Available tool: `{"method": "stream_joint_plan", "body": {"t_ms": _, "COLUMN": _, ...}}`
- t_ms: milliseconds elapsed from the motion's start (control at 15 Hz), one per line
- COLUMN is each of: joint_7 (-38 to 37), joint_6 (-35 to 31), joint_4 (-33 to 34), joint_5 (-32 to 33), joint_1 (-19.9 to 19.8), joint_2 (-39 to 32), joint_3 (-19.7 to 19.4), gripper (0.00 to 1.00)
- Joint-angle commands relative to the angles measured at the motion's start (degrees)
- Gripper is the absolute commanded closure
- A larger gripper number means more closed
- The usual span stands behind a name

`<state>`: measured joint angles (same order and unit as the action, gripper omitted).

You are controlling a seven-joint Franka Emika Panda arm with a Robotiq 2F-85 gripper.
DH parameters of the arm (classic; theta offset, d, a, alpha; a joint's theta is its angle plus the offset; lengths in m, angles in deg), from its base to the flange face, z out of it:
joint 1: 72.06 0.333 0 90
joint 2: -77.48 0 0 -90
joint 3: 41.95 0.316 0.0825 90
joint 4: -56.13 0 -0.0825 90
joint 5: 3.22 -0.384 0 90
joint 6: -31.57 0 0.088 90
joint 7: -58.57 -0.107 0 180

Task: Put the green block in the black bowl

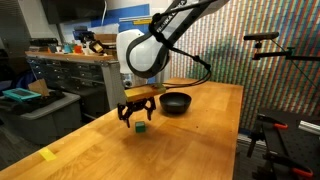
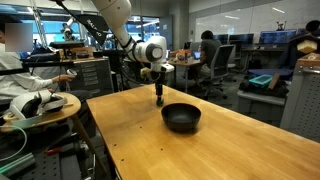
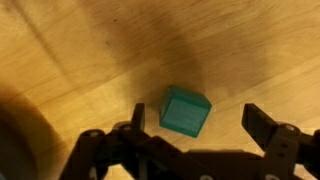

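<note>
The green block [image 1: 140, 127] [image 3: 185, 111] is between my open fingers. My gripper would hold the block if it closed now, so it should close on the block.
The green block [image 3: 185, 111] is a small dark green cube on the wooden table. In the wrist view it lies between my open fingers, nearer one finger, with gaps on both sides. It shows in an exterior view [image 1: 142, 126] just under my gripper [image 1: 135, 116]. My gripper [image 3: 198, 120] is open and hovers low over the block. The black bowl [image 1: 175, 102] stands on the table a short way beyond the gripper; it is also in an exterior view [image 2: 181, 117], nearer the camera than the gripper [image 2: 158, 98]. The block is visible there.
The wooden table [image 1: 190, 145] has a flat yellow scrap [image 1: 47, 154] near its front corner. Cabinets and a cluttered bench [image 1: 70, 60] stand beside it. A round side table [image 2: 35, 110] and people at desks are beyond the table's edges.
</note>
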<state>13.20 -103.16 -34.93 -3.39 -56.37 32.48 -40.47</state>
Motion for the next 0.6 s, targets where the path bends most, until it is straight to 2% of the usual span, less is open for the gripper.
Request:
{"method": "stream_joint_plan", "body": {"t_ms": 0, "joint_7": 1.1, "joint_6": 3.6, "joint_4": 6.1, "joint_5": -2.5, "joint_1": -0.5, "joint_2": -3.7, "joint_3": 0.1, "gripper": 0.13}}
{"method": "stream_joint_plan", "body": {"t_ms": 67, "joint_7": 1.4, "joint_6": 4.3, "joint_4": 6.7, "joint_5": -3.2, "joint_1": -0.8, "joint_2": -4.1, "joint_3": 0.4, "gripper": 0.25}}
{"method": "stream_joint_plan", "body": {"t_ms": 133, "joint_7": 1.5, "joint_6": 5.0, "joint_4": 7.2, "joint_5": -3.6, "joint_1": -0.9, "joint_2": -4.4, "joint_3": 0.4, "gripper": 0.32}}
{"method": "stream_joint_plan", "body": {"t_ms": 333, "joint_7": 1.6, "joint_6": 7.1, "joint_4": 8.2, "joint_5": -4.7, "joint_1": -1.3, "joint_2": -4.9, "joint_3": 0.5, "gripper": 0.58}}
{"method": "stream_joint_plan", "body": {"t_ms": 533, "joint_7": 1.4, "joint_6": 8.6, "joint_4": 8.9, "joint_5": -5.2, "joint_1": -1.4, "joint_2": -5.0, "joint_3": 0.4, "gripper": 0.76}}
